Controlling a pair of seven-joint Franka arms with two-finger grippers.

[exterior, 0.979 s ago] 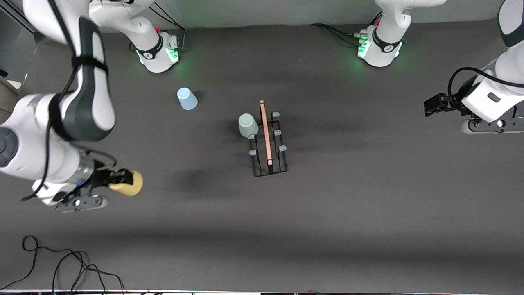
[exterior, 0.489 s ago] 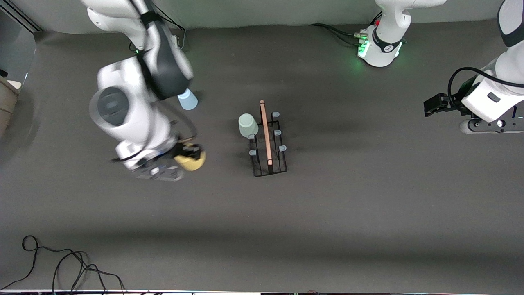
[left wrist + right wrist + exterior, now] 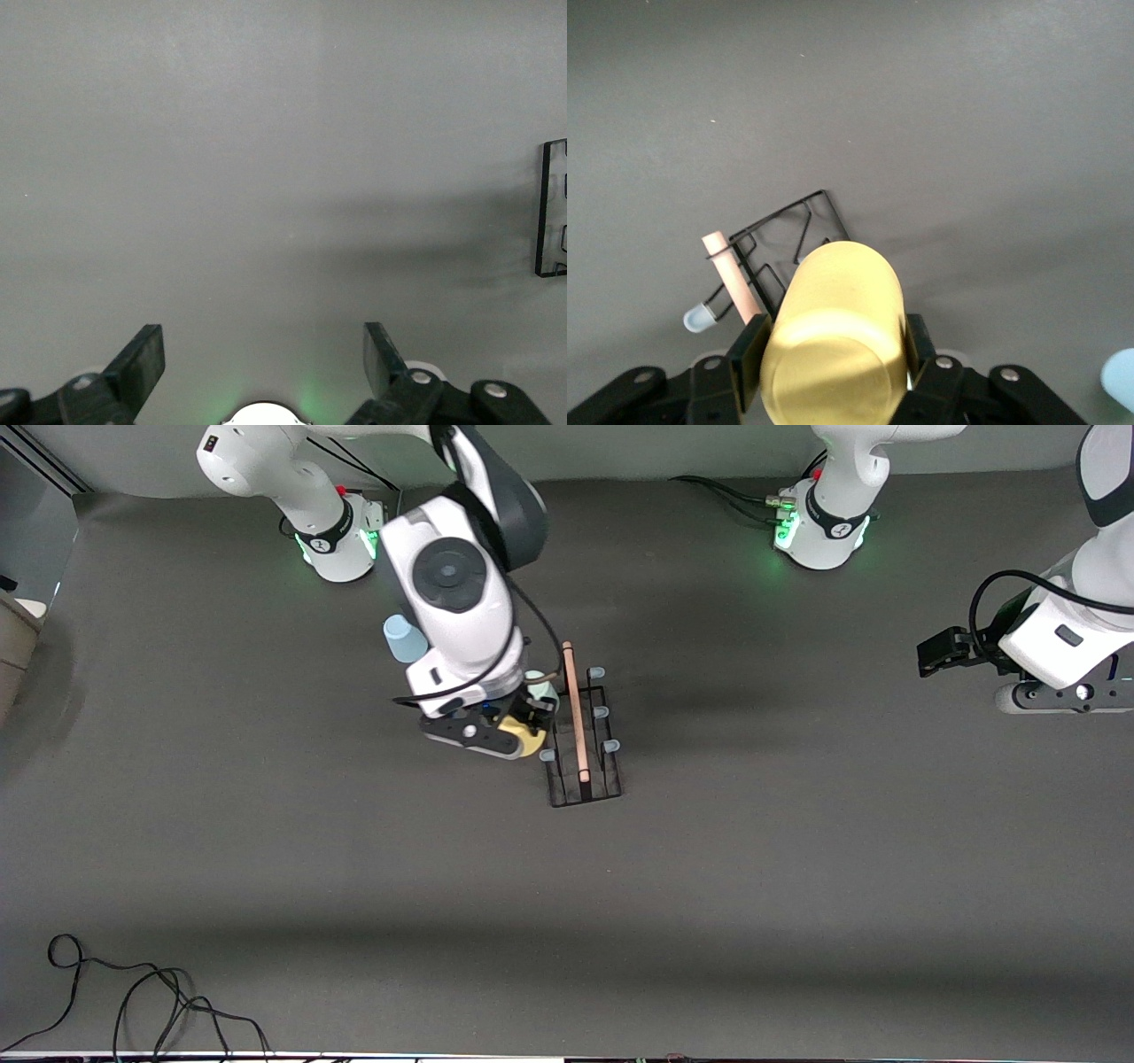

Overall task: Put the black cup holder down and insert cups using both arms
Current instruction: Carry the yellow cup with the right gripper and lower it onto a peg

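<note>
The yellow cup hangs short of the cup holder's near prong and would miss if the right gripper opened now, so the right gripper needs to lower the yellow cup about 12 cm first.
The black cup holder [image 3: 585,779] stands mid-table, its wooden rod handle [image 3: 574,708] on top. My right gripper [image 3: 524,737] is shut on the yellow cup [image 3: 532,742], hanging over the holder's side toward the right arm's end. In the right wrist view the yellow cup [image 3: 833,328] sits between the fingers [image 3: 751,347], with the holder [image 3: 788,243] just past it. The mint green cup [image 3: 542,683] peeks out from under the right arm, against the holder. The pale blue cup [image 3: 399,640] stands toward the right arm's base. My left gripper [image 3: 932,657] waits open at the left arm's end [image 3: 263,332].
Both arm bases [image 3: 341,545] [image 3: 819,531] stand along the table edge farthest from the front camera. Loose black cables [image 3: 133,1001] lie at the nearest corner, at the right arm's end. The left wrist view shows the holder's end [image 3: 554,212] and bare table.
The right arm has swung from the right arm's end of the table in to the holder, carrying the yellow cup. It now covers most of the mint green cup. The left arm has not moved.
</note>
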